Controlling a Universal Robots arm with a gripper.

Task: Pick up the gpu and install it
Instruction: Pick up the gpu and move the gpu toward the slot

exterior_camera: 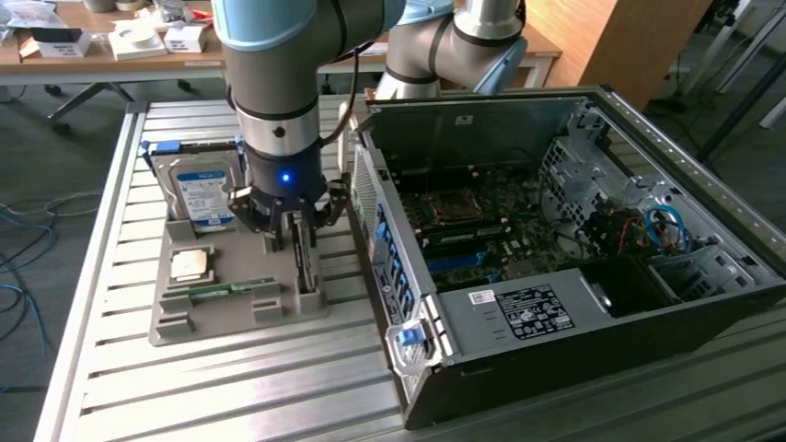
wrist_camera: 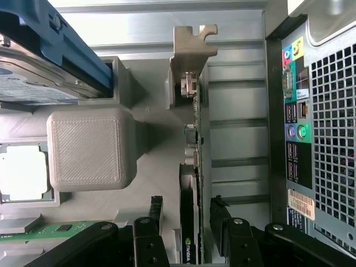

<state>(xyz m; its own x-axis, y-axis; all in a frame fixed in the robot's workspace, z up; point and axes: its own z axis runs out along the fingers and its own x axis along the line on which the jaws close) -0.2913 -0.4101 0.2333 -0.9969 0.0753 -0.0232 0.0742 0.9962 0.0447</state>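
Note:
I can close my gripper on the GPU (exterior_camera: 305,269) now: my open fingers reach down beside it, above the grey holder (exterior_camera: 234,318).
The gpu (exterior_camera: 305,269) stands on its edge in a slot of the grey printed holder (exterior_camera: 234,318), on the side nearest the computer case. In the wrist view the gpu (wrist_camera: 192,167) is seen edge-on, a thin dark card with its pale silver bracket (wrist_camera: 192,50) at the far end. My gripper (exterior_camera: 290,232) hangs straight over it. The gripper (wrist_camera: 187,207) is open, its black fingers (wrist_camera: 156,214) standing on either side of the card. A gap shows between the card and one finger; the other sits very close to it.
The holder also carries a blue-labelled hard drive (exterior_camera: 202,193), a CPU (exterior_camera: 190,265) and a green RAM stick (exterior_camera: 224,289). The open computer case (exterior_camera: 553,249) lies right beside the holder on the slatted metal table (exterior_camera: 209,396), its rear ports (wrist_camera: 295,128) close to the card.

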